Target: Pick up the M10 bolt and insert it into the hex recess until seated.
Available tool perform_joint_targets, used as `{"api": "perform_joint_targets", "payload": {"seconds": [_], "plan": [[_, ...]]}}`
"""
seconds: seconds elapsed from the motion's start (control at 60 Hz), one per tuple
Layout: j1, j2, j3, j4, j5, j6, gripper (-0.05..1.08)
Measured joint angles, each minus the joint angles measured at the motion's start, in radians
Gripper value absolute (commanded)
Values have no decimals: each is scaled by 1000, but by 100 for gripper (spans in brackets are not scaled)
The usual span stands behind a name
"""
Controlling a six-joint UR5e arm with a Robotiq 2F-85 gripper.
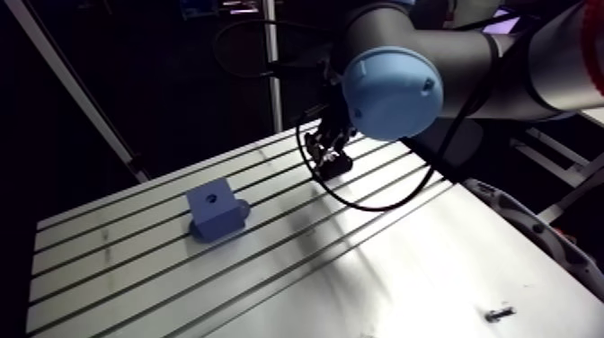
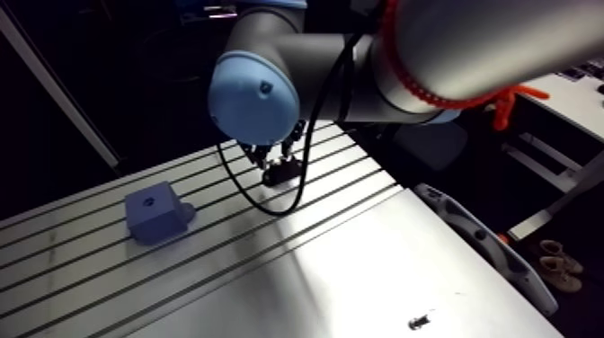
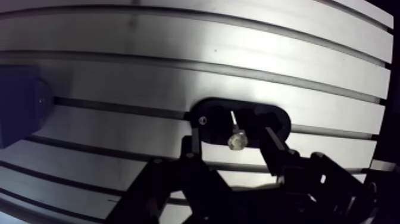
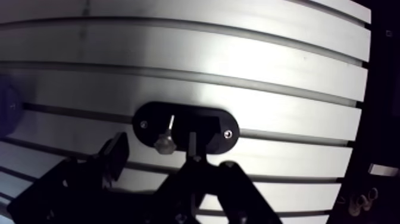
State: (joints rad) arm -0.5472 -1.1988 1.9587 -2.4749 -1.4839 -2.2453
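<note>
My gripper grabs the bolt by its head (image 3: 237, 140) next, so the bolt's stem (image 3: 234, 120) stays free to enter the hex hole.
A small silver bolt (image 3: 236, 138) stands upright in a black oval holder (image 3: 266, 115) fixed on the slotted table, head toward the gripper and shank pointing down. My gripper (image 3: 231, 134) hangs low over the holder, open, one finger (image 3: 193, 145) on each side of the bolt with a gap to each. In the arm view the gripper (image 1: 331, 158) is at the far side of the table. A blue block (image 1: 217, 211) with a hole (image 1: 211, 195) in its top stands apart to the left, and shows dark at the wrist view's side (image 3: 16, 113).
The slotted aluminium table (image 1: 135, 261) gives way to a smooth plate (image 1: 422, 261) at the front right. A small dark metal piece (image 1: 499, 314) lies on that plate near its front edge. The arm's blue-capped joint (image 1: 392, 93) hangs above the gripper.
</note>
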Motion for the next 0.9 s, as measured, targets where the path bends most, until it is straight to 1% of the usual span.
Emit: {"api": "perform_joint_targets", "payload": {"seconds": [0.4, 0.467, 0.8, 0.9], "plan": [[0, 9, -2, -15, -7, 32, 41], [0, 10, -3, -16, -8, 36, 43], [0, 15, -8, -18, -13, 47, 44], [0, 15, -8, -17, -15, 49, 47]]}}
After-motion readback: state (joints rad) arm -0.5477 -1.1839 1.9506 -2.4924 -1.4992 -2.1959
